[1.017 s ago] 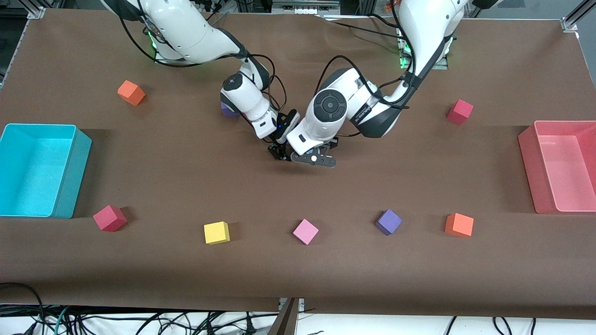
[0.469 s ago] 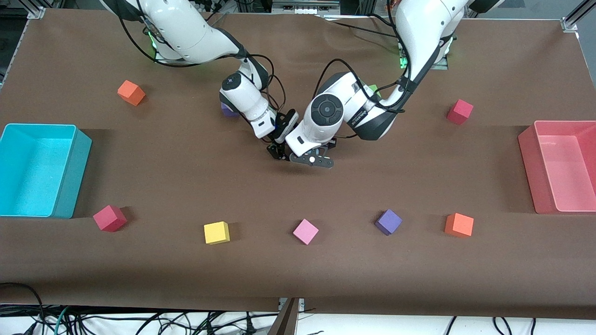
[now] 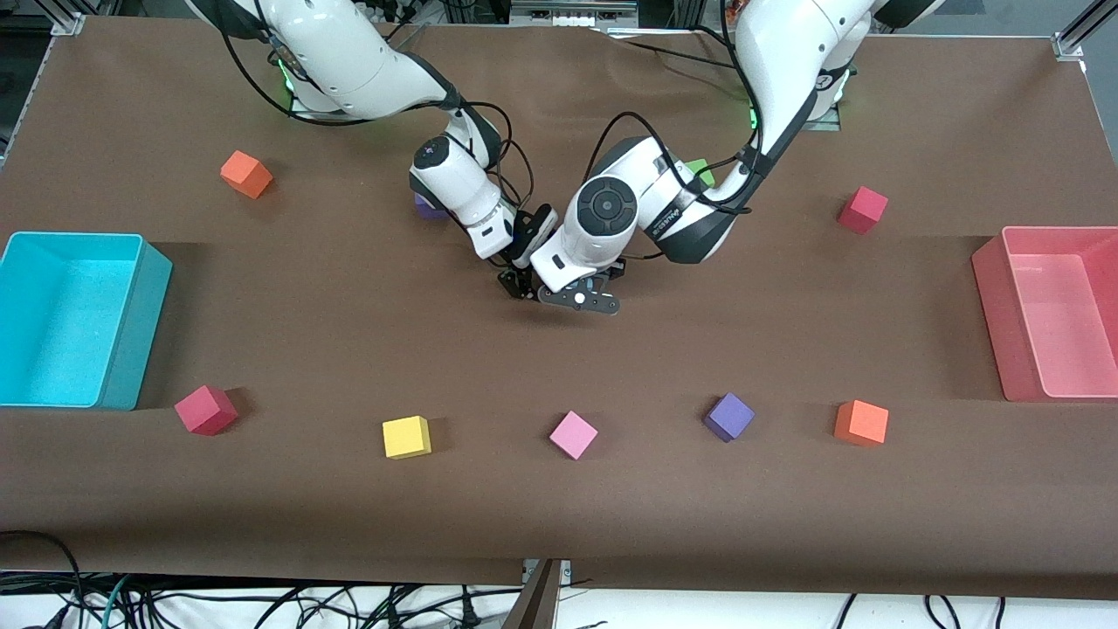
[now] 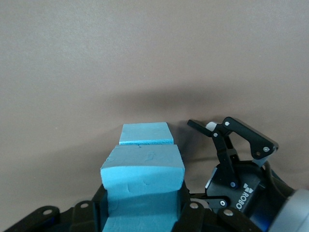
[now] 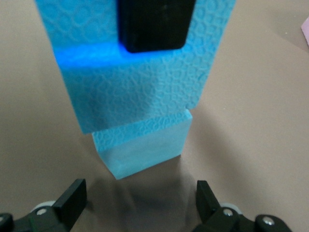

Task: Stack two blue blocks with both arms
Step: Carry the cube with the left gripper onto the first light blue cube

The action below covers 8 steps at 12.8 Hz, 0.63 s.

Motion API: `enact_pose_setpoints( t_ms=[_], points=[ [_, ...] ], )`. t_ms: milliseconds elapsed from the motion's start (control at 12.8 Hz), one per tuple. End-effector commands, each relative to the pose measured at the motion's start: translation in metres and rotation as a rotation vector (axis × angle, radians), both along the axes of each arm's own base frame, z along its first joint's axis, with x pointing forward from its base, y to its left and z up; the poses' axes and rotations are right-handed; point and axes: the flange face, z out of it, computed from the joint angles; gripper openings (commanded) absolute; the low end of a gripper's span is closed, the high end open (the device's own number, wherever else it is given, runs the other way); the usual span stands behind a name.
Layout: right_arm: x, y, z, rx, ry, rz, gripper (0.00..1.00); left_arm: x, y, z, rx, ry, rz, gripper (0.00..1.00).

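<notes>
My left gripper holds the upper block [image 4: 142, 186] over the lower blue block in the left wrist view. I should let go now, as the upper block would rest stacked.
In the left wrist view my left gripper [image 4: 143, 212] is shut on one blue block [image 4: 142, 176], holding it just over the second blue block [image 4: 146, 133], which lies on the brown table. The right wrist view shows the held block [image 5: 135, 82], a left finger [image 5: 154, 24] pressed on it, and the lower block [image 5: 145, 147] slightly offset beneath. Whether the two blocks touch, I cannot tell. My right gripper [image 5: 140, 200] stands open beside the pair with nothing between its fingers. In the front view the left gripper [image 3: 576, 299] and right gripper [image 3: 517, 284] meet mid-table, and the left wrist hides both blocks.
Loose cubes: orange [image 3: 245, 174], purple [image 3: 425, 206], green [image 3: 699, 169], red [image 3: 863, 210]; nearer the camera crimson [image 3: 206, 409], yellow [image 3: 406, 437], pink [image 3: 573, 434], purple [image 3: 728, 416], orange [image 3: 861, 422]. A turquoise bin [image 3: 140, 332] and a pink bin [image 3: 996, 306] sit at the table ends.
The left wrist has shifted slightly toward the right arm's end of the table, uncovering a green cube by its elbow. Both grippers keep their states.
</notes>
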Motion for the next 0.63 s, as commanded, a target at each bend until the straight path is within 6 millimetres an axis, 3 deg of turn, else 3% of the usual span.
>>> enact_pose_setpoints(
  t_ms=[0,78,235,547],
  points=[
    [-0.0132,-0.0314,-0.0231,-0.077,0.042,0.03,1.0,0.0024,-0.0054,-0.0039,-0.009,0.004,-0.006,0.48],
    [-0.0121,-0.0317,-0.0227,-0.076,0.041,0.028,1.0,0.0024,-0.0055,-0.0029,-0.009,0.002,-0.004,0.53],
    [-0.0121,-0.0317,-0.0227,-0.076,0.041,0.028,1.0,0.0023,-0.0054,-0.003,-0.007,0.006,0.007,1.0],
    [-0.0121,-0.0317,-0.0227,-0.076,0.041,0.028,1.0,0.0035,-0.0048,0.0017,-0.01,0.0,0.008,1.0]
  ],
)
